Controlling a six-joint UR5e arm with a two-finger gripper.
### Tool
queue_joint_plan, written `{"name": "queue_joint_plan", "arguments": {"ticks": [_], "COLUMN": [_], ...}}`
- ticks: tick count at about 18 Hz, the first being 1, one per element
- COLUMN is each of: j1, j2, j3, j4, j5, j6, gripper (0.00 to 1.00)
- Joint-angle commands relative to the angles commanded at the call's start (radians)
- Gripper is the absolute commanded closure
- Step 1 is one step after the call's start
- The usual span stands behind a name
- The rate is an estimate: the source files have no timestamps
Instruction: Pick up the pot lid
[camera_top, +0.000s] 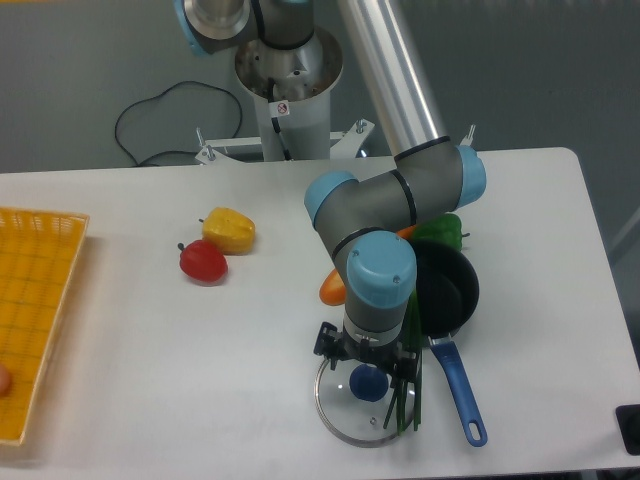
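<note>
My gripper grips the glass lid by its narrow blue knob (369, 382) next, since the lid spreads too wide for the fingers.
The gripper (364, 362) is open above the pot lid, its two dark fingers spread to the left and right. Below it lies the glass pot lid (345, 408), round with a metal rim, near the table's front edge. The blue knob (369, 383) shows just under the gripper, between and slightly in front of the fingers. Long dark green strips (416, 390) hang beside the right finger and cross the lid's right side. The gripper hides the lid's back part. Whether the fingers touch the lid, I cannot tell.
Right of the arm sits a black pan (455, 290) with a blue handle (460, 395) pointing forward. Behind are a green pepper (447, 231) and an orange item (332, 289). Further left lie a red item (203, 263), a yellow one (229, 230) and a yellow crate (35, 300).
</note>
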Motion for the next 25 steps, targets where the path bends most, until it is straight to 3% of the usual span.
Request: {"name": "queue_joint_plan", "arguments": {"ticks": [15, 25], "j1": [-0.005, -0.046], "j2": [0.006, 0.038], "j3": [-0.005, -0.044], "j4": [-0.002, -0.003], "j5": [0.021, 0.023], "j6": [0.005, -0.011], "gripper": [0.0, 0.0]}}
